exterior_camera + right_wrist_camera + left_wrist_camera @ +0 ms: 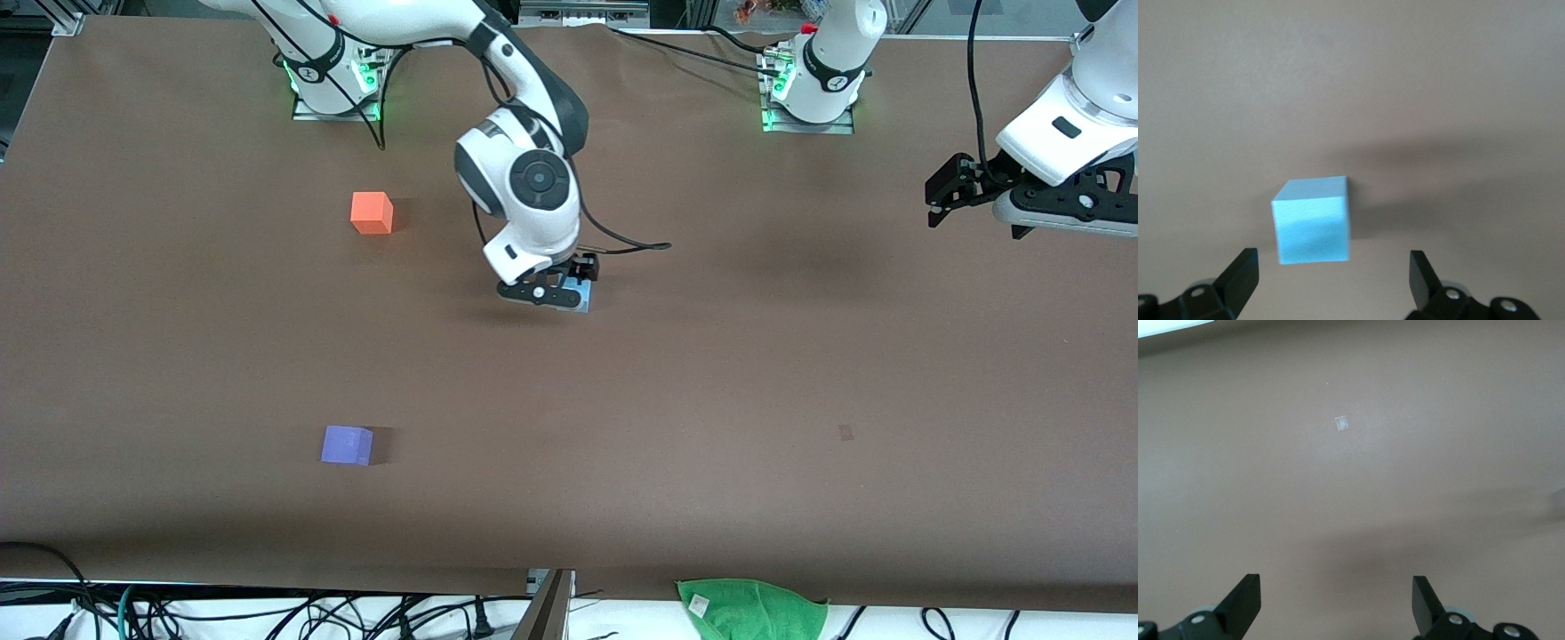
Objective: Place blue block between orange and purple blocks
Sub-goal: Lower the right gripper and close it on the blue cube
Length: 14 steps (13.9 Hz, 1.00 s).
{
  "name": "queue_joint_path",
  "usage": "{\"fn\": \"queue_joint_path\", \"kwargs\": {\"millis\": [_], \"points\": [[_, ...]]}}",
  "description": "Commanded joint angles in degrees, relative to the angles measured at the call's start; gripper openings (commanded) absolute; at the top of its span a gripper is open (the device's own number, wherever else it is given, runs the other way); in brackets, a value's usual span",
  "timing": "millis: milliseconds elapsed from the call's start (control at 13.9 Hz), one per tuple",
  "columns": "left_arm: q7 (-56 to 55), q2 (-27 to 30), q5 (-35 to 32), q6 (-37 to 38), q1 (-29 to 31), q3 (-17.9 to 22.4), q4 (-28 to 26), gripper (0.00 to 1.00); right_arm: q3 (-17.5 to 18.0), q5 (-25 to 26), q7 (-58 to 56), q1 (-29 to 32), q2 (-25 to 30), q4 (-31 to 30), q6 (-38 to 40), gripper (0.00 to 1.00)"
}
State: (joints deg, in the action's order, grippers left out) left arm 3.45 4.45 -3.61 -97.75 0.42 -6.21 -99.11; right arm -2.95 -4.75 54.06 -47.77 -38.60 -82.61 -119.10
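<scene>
The blue block (583,303) needs to go between the orange and purple blocks, so my right gripper should next grab it by its two opposite sides.
The blue block (1313,220) sits on the brown table near its middle. My right gripper (1331,270) is open just above it, a finger on each side and neither touching. In the front view the right gripper (567,286) covers most of the blue block (583,303). The orange block (372,212) lies toward the right arm's end, nearer the bases. The purple block (347,444) lies nearer the front camera, roughly in line with the orange one. My left gripper (947,191) is open and empty, held up over the left arm's end, waiting; the left wrist view shows it (1337,590) over bare table.
A green cloth (754,609) lies at the table's front edge. Cables run along that edge and near the arm bases. A small pale mark (1342,423) is on the table under the left wrist camera.
</scene>
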Motion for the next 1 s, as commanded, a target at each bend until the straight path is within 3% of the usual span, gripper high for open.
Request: {"fn": "queue_joint_path", "kwargs": {"millis": [0, 573, 932], "points": [[0.3, -1.1, -1.1, 0.5, -0.3, 0.1, 1.8, 1.00, -0.6, -0.3, 5.2, -2.6, -2.0, -0.3, -3.2, 1.00], [0.3, -1.3, -1.1, 0.7, -0.2, 0.1, 1.9, 1.00, -0.8, 0.4, 5.9, -4.1, -3.5, -4.5, -9.1, 1.00], [0.4, -1.6, -1.0, 0.7, -0.2, 0.1, 2.1, 1.00, -0.9, 4.3, 5.4, -4.6, -4.1, -5.2, -11.0, 1.00]]}}
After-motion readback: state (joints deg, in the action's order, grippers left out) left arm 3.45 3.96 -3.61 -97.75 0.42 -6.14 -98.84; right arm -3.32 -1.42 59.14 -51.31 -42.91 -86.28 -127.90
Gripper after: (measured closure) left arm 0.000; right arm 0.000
